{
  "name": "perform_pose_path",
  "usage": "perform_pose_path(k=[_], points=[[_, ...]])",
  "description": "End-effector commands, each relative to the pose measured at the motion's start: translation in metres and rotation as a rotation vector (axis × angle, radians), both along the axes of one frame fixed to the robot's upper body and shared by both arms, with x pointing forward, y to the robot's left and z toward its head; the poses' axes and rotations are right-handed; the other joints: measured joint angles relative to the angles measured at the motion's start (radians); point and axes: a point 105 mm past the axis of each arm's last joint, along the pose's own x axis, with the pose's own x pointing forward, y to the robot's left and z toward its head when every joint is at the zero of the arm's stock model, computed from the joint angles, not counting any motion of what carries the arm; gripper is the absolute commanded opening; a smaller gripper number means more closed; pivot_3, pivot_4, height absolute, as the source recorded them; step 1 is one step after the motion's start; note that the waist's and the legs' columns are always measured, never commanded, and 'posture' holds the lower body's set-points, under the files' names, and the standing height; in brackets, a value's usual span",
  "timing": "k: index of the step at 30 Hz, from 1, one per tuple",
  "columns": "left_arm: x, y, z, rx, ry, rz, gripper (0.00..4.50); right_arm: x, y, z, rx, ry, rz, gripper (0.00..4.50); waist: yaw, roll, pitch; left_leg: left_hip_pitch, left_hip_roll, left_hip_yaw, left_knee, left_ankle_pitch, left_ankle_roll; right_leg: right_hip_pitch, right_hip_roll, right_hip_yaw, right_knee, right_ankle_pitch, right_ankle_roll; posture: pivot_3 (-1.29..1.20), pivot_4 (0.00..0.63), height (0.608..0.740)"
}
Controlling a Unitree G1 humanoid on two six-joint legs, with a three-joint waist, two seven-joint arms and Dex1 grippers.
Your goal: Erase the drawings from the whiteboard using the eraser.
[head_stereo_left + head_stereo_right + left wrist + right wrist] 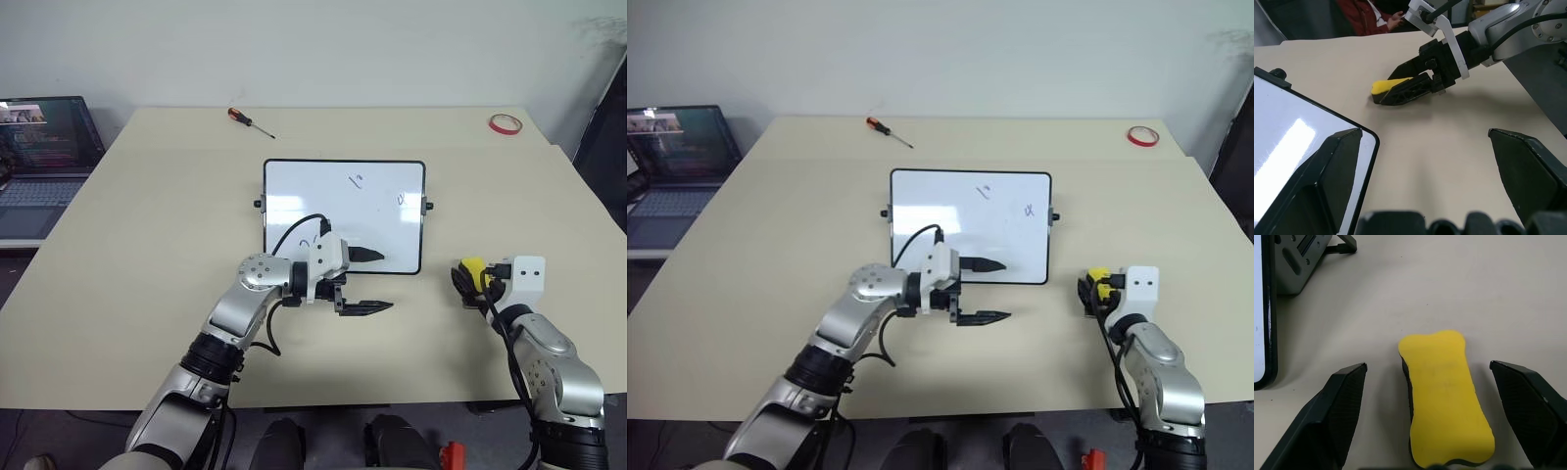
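My right fingers are around the yellow eraser (pixel 1442 396); closing now would hold it.
The whiteboard (pixel 343 211) lies flat mid-table, with small dark drawings (pixel 356 180) near its upper middle, right side and lower left. My left gripper (pixel 385 281) is open at the board's near right corner, pointing right; one finger hangs over the board's near edge, the other over bare table. The yellow eraser (pixel 1442 396) lies on the table to the right of the board. My right gripper (pixel 1426 366) is open and straddles it, its fingers apart from the eraser's sides. In the left wrist view, the eraser (pixel 1386 85) sits between the right gripper's black fingers.
A red-handled screwdriver (pixel 251 121) lies at the far left of the table and a red tape ring (pixel 506 122) at the far right corner. An open laptop (pixel 44 162) stands off the table's left side. A person in red (pixel 1366 14) sits beyond the table.
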Motion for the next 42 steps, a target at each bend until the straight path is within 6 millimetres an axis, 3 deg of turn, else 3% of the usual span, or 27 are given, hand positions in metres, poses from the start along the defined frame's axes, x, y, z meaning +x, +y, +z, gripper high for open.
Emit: perform_pose_path(k=[1, 7, 8, 10, 17, 26, 29, 35, 42], points=[[-0.001, -0.001, 0.014, -0.035, -0.052, -0.007, 4.50, 0.000, -0.003, 0.008, 0.002, -0.031, -0.008, 4.41, 0.000, 0.000, 0.000, 0.000, 0.000, 0.000, 0.000, 0.000, 0.000, 0.000, 0.000, 0.000, 0.000, 0.000, 0.000, 0.00, 0.150, 0.740], [-0.001, -0.001, 0.014, -0.037, -0.053, -0.005, 4.50, -0.001, -0.002, 0.007, 0.001, -0.026, -0.007, 4.41, 0.000, 0.000, 0.000, 0.000, 0.000, 0.000, 0.000, 0.000, 0.000, 0.000, 0.000, 0.000, 0.000, 0.000, 0.000, 0.00, 0.150, 0.740], [-0.001, -0.001, 0.014, -0.037, -0.053, -0.005, 4.50, -0.001, -0.003, 0.007, 0.000, -0.026, -0.008, 4.25, 0.000, 0.000, 0.000, 0.000, 0.000, 0.000, 0.000, 0.000, 0.000, 0.000, 0.000, 0.000, 0.000, 0.000, 0.000, 0.00, 0.150, 0.740], [-0.001, -0.001, 0.014, -0.037, -0.053, -0.005, 4.50, -0.001, -0.003, 0.007, -0.003, -0.027, -0.009, 3.81, 0.000, 0.000, 0.000, 0.000, 0.000, 0.000, 0.000, 0.000, 0.000, 0.000, 0.000, 0.000, 0.000, 0.000, 0.000, 0.00, 0.150, 0.740], [-0.001, -0.002, 0.014, -0.038, -0.053, -0.008, 4.50, -0.002, -0.002, 0.007, -0.008, -0.033, -0.009, 1.29, 0.000, 0.000, 0.000, 0.000, 0.000, 0.000, 0.000, 0.000, 0.000, 0.000, 0.000, 0.000, 0.000, 0.000, 0.000, 0.00, 0.150, 0.740], [-0.002, -0.002, 0.015, -0.038, -0.055, -0.012, 4.50, -0.001, -0.003, 0.007, -0.017, -0.033, -0.013, 1.23, 0.000, 0.000, 0.000, 0.000, 0.000, 0.000, 0.000, 0.000, 0.000, 0.000, 0.000, 0.000, 0.000, 0.000, 0.000, 0.00, 0.150, 0.740], [-0.003, -0.001, 0.019, -0.045, -0.069, -0.008, 4.50, -0.001, 0.000, 0.018, -0.084, -0.079, 0.011, 1.23, 0.000, 0.000, 0.000, 0.000, 0.000, 0.000, 0.000, 0.000, 0.000, 0.000, 0.000, 0.000, 0.000, 0.000, 0.000, 0.00, 0.150, 0.740], [0.011, 0.010, 0.048, -0.146, -0.206, 0.179, 4.50, -0.003, 0.021, 0.048, -0.185, -0.230, 0.058, 1.23, -0.001, 0.000, 0.000, 0.000, 0.001, 0.000, 0.000, 0.000, 0.000, -0.001, 0.000, 0.001, 0.001, 0.000, 0.000, 0.00, 0.150, 0.740], [0.033, 0.029, 0.033, -0.147, -0.236, 0.432, 4.50, 0.008, 0.037, 0.072, -0.182, -0.336, 0.082, 1.23, 0.001, 0.000, 0.000, 0.000, 0.001, 0.000, 0.001, 0.000, 0.000, -0.001, 0.000, 0.001, 0.002, 0.000, 0.000, 0.00, 0.150, 0.740]])
